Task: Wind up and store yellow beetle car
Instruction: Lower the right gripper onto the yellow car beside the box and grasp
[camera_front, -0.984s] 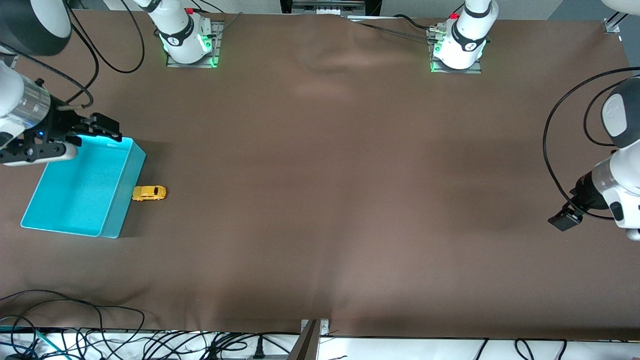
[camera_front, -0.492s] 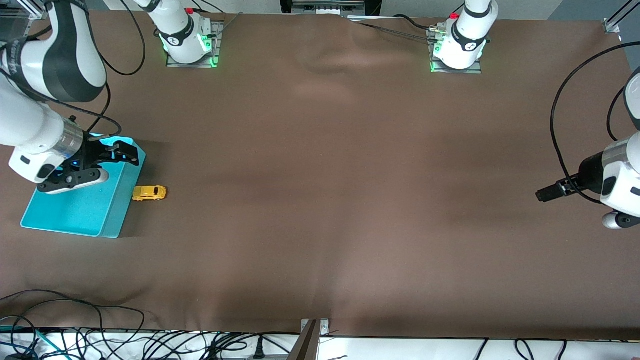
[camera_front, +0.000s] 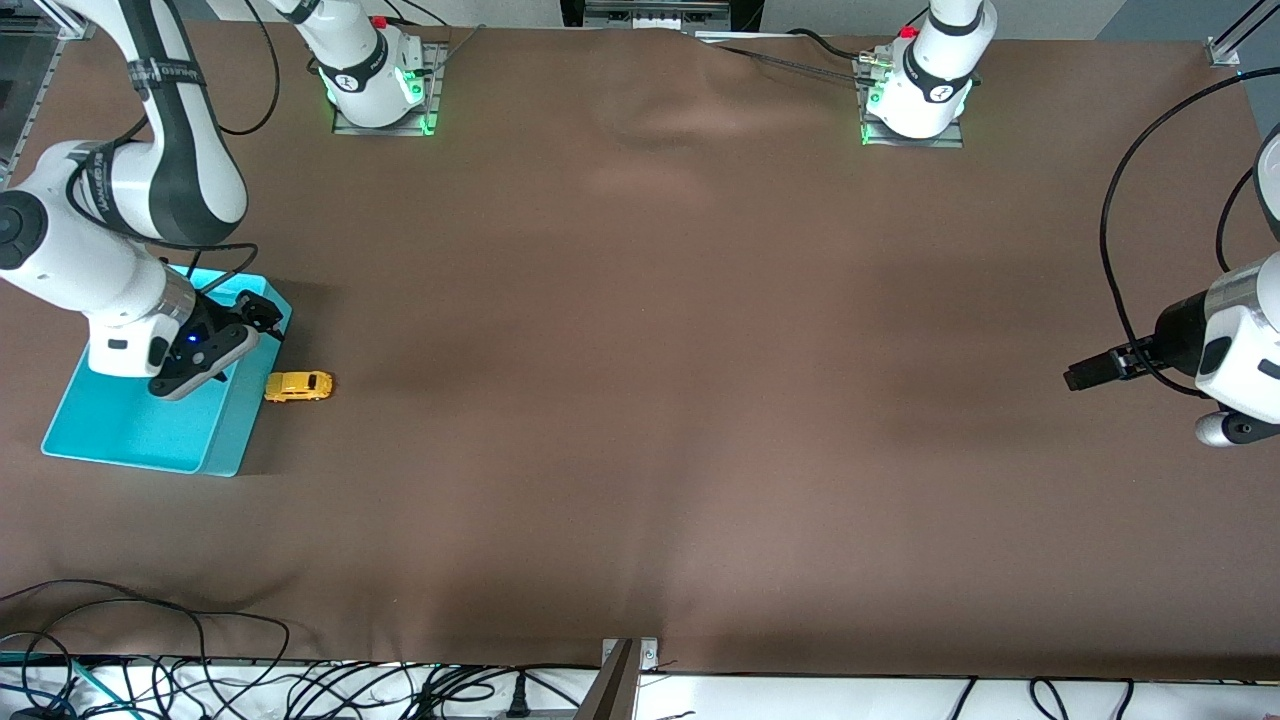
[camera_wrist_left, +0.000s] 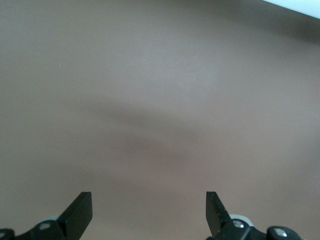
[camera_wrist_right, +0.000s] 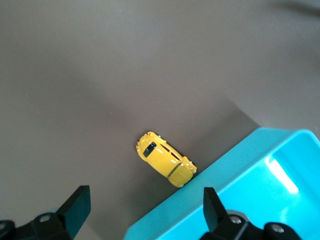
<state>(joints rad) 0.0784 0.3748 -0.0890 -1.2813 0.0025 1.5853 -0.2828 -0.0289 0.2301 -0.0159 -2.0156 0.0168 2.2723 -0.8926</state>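
Observation:
The yellow beetle car (camera_front: 298, 386) needs to be stored in the turquoise bin (camera_front: 120, 438), so I should grab it by its cabin sides with my right gripper next.
The yellow beetle car (camera_front: 298, 386) stands on the brown cloth right beside the turquoise bin (camera_front: 120, 438), at the right arm's end of the table. It also shows in the right wrist view (camera_wrist_right: 164, 165), touching the bin's wall (camera_wrist_right: 225, 175). My right gripper (camera_front: 258, 312) is open and empty, over the bin's edge close to the car. My left gripper (camera_front: 1082, 374) is open and empty, over bare cloth at the left arm's end; its wrist view shows only cloth between the fingertips (camera_wrist_left: 81, 212).
Both arm bases (camera_front: 375, 80) (camera_front: 915, 90) stand along the table's edge farthest from the front camera. Cables (camera_front: 150, 640) lie along the edge nearest the camera. A metal bracket (camera_front: 625, 670) sticks up at that edge's middle.
My right arm has swung in and come down over the bin toward the car. My left gripper has moved a little inward over the cloth. The car has not moved.

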